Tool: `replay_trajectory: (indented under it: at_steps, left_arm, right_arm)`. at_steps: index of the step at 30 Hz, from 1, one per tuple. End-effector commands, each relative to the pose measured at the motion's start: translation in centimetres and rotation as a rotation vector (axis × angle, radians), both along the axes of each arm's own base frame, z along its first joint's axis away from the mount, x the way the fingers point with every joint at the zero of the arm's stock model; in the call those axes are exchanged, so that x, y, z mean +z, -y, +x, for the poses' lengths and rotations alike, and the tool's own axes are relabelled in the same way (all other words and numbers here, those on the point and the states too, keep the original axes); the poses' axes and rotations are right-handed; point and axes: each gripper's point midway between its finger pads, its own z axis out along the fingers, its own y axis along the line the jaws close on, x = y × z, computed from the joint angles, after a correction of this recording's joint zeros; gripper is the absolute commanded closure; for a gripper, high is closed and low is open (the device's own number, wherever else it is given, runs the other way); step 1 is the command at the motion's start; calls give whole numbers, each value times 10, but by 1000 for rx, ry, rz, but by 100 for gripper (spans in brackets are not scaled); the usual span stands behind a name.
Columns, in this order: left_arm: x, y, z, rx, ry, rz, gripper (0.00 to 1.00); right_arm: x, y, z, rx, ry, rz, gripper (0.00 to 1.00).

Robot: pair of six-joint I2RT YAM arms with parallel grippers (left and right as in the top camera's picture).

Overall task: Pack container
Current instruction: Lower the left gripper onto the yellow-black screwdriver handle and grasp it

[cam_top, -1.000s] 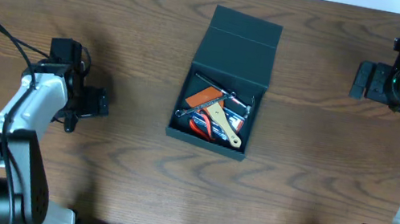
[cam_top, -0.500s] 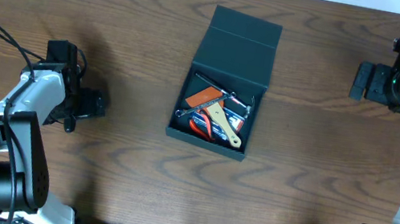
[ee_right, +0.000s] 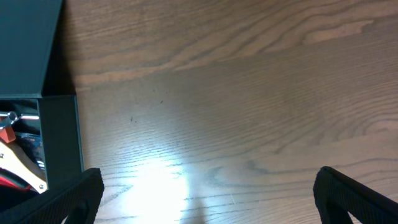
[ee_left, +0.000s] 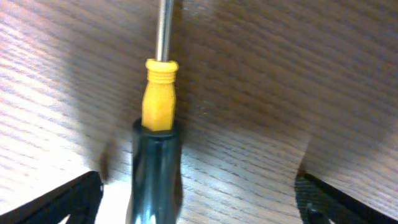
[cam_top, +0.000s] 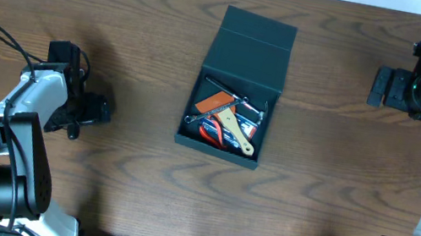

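Note:
My left gripper is ready to close on the screwdriver (ee_left: 157,124): both its fingers reach down close to the wood on either side of the screwdriver's dark handle (ee_left: 155,167).
The dark teal-green container (cam_top: 246,34) stands open at the table's middle, its lid flap folded back. Inside lie several hand tools (cam_top: 227,121), among them a wooden-handled one and red-handled pliers. My left gripper (cam_top: 96,107) is open at the left of the table. In the left wrist view its fingers (ee_left: 199,190) straddle a screwdriver (ee_left: 157,124) with a dark handle, yellow collar and steel shaft, lying on the wood nearer the left finger. My right gripper (cam_top: 383,84) is open and empty at the far right, well away from the container (ee_right: 25,50).
The wooden table (cam_top: 337,182) stretches round the container. A black cable (cam_top: 10,37) runs along the left arm. In the right wrist view, bare wood (ee_right: 236,93) lies under the open fingers (ee_right: 208,186).
My left arm has shifted slightly to the left over the screwdriver. The right arm and the container have not moved.

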Motion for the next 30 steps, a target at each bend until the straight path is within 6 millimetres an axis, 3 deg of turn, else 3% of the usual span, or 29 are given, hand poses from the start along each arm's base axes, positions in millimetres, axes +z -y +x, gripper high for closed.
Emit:
replay_trajectory:
  at_steps: [1, 5, 16, 22, 30]
  left_arm:
    - [-22, 3, -23, -17, -106, -8, 20]
    - [-22, 3, -23, -17, -106, -8, 45]
    - [-22, 3, -23, -17, -106, -8, 48]
    - [-22, 3, -23, -17, -105, -8, 78]
    - [-22, 3, -23, -16, -105, -8, 81]
  right_arm:
    - [-2, 4, -2, 4, -13, -12, 1]
    - [-2, 4, -2, 4, -14, -11, 1]
    - [-2, 4, -3, 3, -17, -11, 1]
    - [-2, 4, -3, 4, -17, -11, 1]
    - [-3, 4, -3, 4, -17, -11, 1]
